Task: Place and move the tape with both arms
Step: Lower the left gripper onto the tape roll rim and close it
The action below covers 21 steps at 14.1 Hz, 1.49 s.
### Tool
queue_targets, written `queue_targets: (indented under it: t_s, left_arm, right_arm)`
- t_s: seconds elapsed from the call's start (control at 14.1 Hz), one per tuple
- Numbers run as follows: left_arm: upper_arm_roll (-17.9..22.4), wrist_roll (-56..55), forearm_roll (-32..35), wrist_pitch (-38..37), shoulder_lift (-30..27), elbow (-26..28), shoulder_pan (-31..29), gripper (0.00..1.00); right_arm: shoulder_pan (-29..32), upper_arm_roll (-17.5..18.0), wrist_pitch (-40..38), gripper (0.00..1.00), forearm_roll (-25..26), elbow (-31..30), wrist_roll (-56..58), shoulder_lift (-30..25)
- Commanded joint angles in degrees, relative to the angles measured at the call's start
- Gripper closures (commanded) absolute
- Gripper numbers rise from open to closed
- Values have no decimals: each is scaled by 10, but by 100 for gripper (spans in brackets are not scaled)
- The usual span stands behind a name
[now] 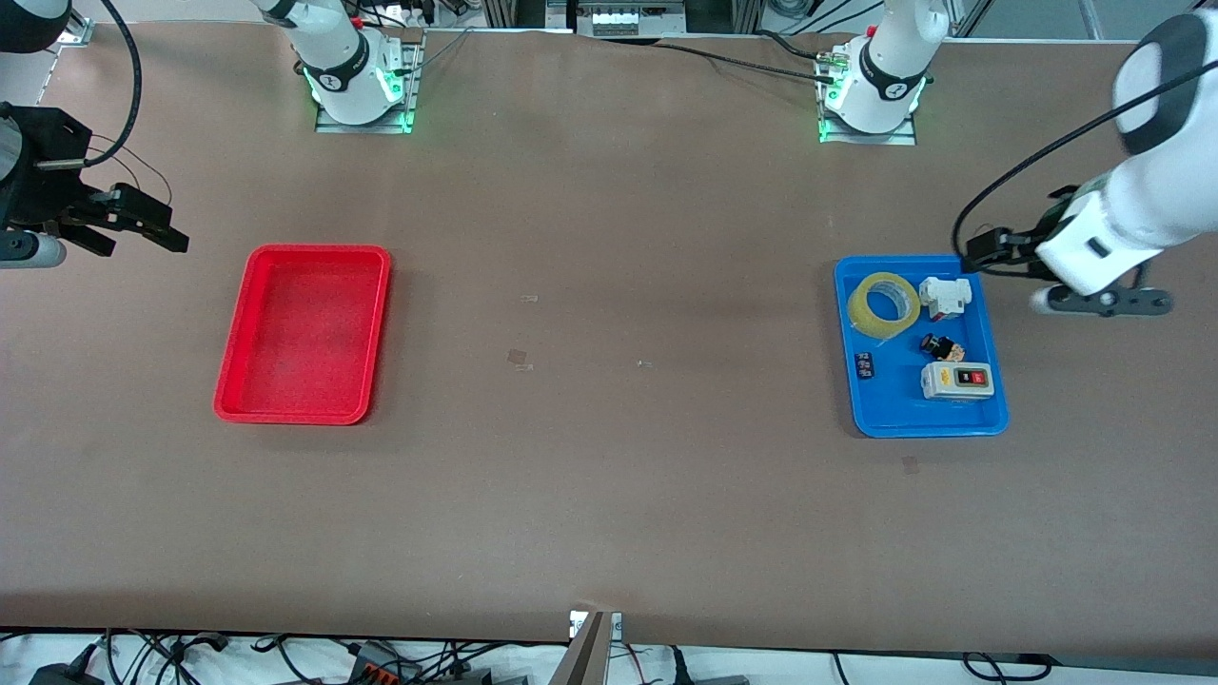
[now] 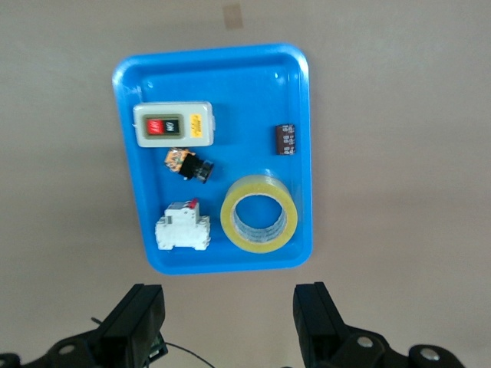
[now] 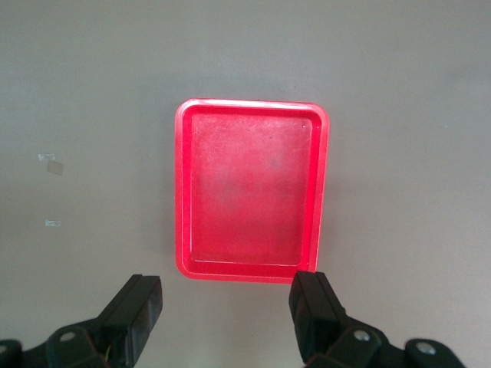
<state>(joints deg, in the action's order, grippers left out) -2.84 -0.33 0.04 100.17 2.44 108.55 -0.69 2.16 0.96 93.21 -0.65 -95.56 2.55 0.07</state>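
My left gripper grabs the yellow tape roll by its ring side (image 1: 868,323) next, to move the tape out of the blue tray (image 1: 928,420).
The tape (image 1: 864,316), a yellowish translucent roll, lies flat in a blue tray (image 1: 928,420) toward the left arm's end of the table, at the tray's corner farther from the front camera. It also shows in the left wrist view (image 2: 261,185). My left gripper (image 1: 985,252) is open and empty in the air just outside that end of the blue tray; in the left wrist view (image 2: 230,322) its fingers stand wide apart over bare table. My right gripper (image 1: 143,224) is open and empty, up beside the red tray (image 1: 304,333); it shows the same in the right wrist view (image 3: 230,322).
The blue tray also holds a white breaker (image 1: 944,296) beside the tape, a small black-and-orange part (image 1: 940,346), a grey switch box (image 1: 957,380) and a small dark component (image 1: 865,365). The red tray (image 3: 184,192) has nothing in it. Bare brown table lies between the trays.
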Motion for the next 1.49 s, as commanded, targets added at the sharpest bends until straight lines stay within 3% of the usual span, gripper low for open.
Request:
queue_targets:
  t_s: [0.0, 0.28, 0.64, 1.21, 1.35, 1.42]
  left_arm:
    - [-7, 12, 10, 96, -36, 128, -2, 0]
    - [-7, 12, 10, 269, -4, 246, -5, 0]
    - [-7, 14, 10, 307, 68, 248, -5, 0]
    - [-6, 13, 9, 330, 116, 243, -24, 0]
    - [-6, 12, 9, 332, 127, 242, -24, 8]
    - [-6, 9, 9, 333, 129, 243, -24, 27]
  right_arm:
    - [7, 8, -8, 0, 4, 3, 4, -5]
    - [7, 8, -8, 0, 4, 3, 3, -3]
    - [7, 8, -8, 0, 4, 3, 3, -2]
    - [6, 8, -9, 0, 4, 3, 3, -2]
    - [6, 8, -9, 0, 4, 3, 4, -2]
    - [6, 8, -9, 0, 4, 3, 5, -2]
